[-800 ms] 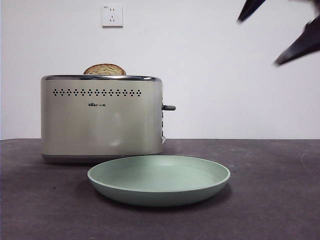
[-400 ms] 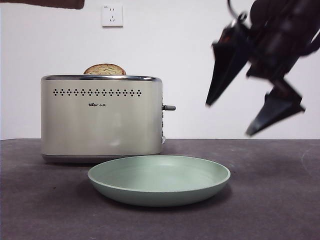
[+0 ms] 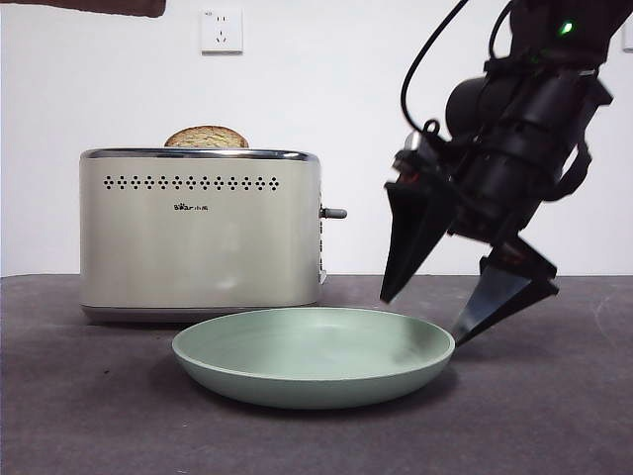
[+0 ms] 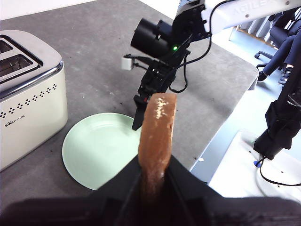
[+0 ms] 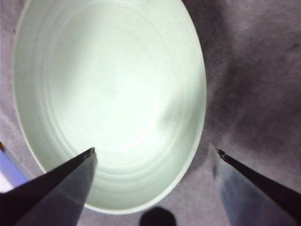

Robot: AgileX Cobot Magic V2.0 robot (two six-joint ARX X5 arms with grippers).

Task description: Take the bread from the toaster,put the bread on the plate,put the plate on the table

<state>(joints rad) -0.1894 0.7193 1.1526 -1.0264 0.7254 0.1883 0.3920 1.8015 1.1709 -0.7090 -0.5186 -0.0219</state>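
The broad, round plate is far wider than my open fingers. My right gripper will grip the plate (image 3: 315,356) by its thin rim (image 3: 448,342) next.
My left gripper (image 4: 154,167) is shut on a slice of bread (image 4: 158,125), held edge-up high above the table. A second slice of bread (image 3: 206,137) pokes out of the cream toaster (image 3: 198,237) (image 4: 26,94). The mint-green plate (image 3: 315,356) (image 4: 99,150) (image 5: 108,89) lies on the table in front of the toaster. My right gripper (image 3: 423,317) (image 5: 153,153) is open and low at the plate's right rim. One jaw is over the plate's inside and the other is outside the rim, over the table.
The dark table (image 3: 554,416) runs bare to the right of the plate. A brown strip (image 3: 89,6) shows at the front view's top left corner. A wall socket (image 3: 222,30) is on the wall behind. The table's edge (image 4: 221,117) drops off beyond the right arm.
My right gripper came down from the upper right to the plate's right rim, jaws open. The brown strip appeared at the top left of the front view. Toaster and plate stayed put.
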